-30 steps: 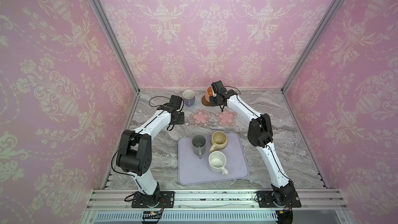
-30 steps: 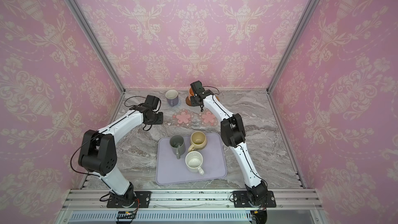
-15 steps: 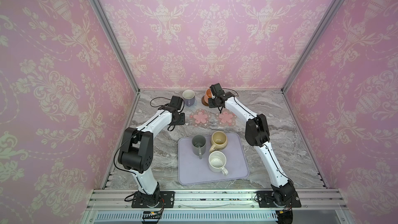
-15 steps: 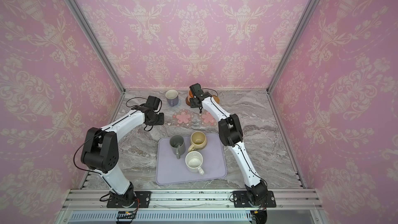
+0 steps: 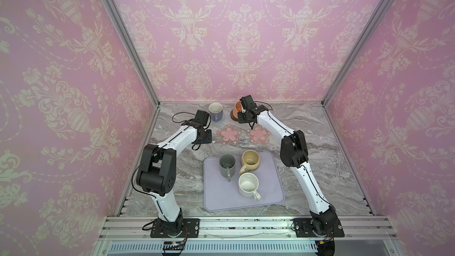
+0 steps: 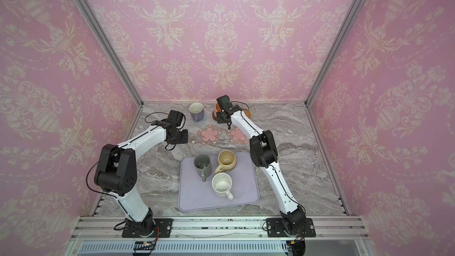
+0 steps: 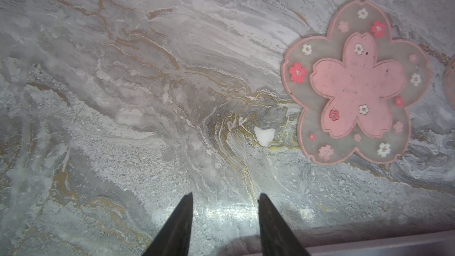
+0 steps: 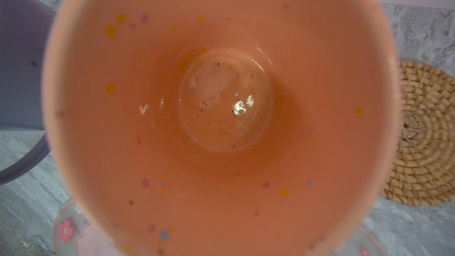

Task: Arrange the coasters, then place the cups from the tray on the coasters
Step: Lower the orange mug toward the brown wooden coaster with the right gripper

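The orange cup is upright over the dark brown coaster beside the lavender cup and would land there, so the robot's right gripper should open.
At the back, the orange cup (image 5: 236,110) stands over the dark brown coaster (image 5: 233,118). My right gripper (image 5: 243,117) is at its near side, shut on it. The cup (image 8: 221,107) fills the right wrist view and hides the fingers. The lavender cup (image 5: 216,112) sits on the light blue coaster (image 6: 201,119). The rattan coaster (image 6: 247,114) lies bare behind the right arm. Two pink flower coasters (image 5: 228,135) (image 5: 258,134) lie bare mid-table. On the tray (image 5: 268,193) stand the dark grey (image 5: 227,165), beige (image 5: 250,161) and white speckled (image 5: 248,185) cups. My left gripper (image 7: 225,196) hangs open over bare marble, left of a flower coaster (image 7: 354,82).
The marble table (image 5: 320,129) is boxed in by pink patterned walls on three sides. The right arm's forearm (image 5: 273,124) passes over the edge of the right flower coaster. The tray's rim shows beside the left fingers (image 7: 270,225).
The right arm has shifted slightly left with the orange cup, which sits a little lower over the brown coaster. The left arm has barely moved.
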`<state>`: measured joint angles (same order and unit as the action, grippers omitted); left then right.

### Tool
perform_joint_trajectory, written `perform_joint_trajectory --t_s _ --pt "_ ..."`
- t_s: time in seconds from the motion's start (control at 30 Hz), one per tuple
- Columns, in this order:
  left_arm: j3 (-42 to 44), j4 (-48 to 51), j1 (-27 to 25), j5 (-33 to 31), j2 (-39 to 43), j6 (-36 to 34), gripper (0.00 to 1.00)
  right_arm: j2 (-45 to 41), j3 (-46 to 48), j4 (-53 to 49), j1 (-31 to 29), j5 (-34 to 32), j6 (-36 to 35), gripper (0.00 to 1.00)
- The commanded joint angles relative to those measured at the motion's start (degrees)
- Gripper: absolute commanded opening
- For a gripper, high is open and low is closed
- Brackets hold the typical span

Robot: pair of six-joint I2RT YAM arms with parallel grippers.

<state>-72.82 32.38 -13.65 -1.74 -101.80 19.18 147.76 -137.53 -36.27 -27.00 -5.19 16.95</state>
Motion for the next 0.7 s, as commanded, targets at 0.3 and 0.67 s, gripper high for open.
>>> perform_joint_trajectory --t_s 0.3,0.67 --pt "1.1 0.0 0.7 1.4 -0.2 1.5 0.46 -2.4 -3.0 4.2 0.3 0.1 1.7 0.3" --pt "1.6 -0.5 1.4 1.8 -0.4 1.2 0.46 -2.6 -2.9 4.5 0.3 1.0 2.8 0.29"
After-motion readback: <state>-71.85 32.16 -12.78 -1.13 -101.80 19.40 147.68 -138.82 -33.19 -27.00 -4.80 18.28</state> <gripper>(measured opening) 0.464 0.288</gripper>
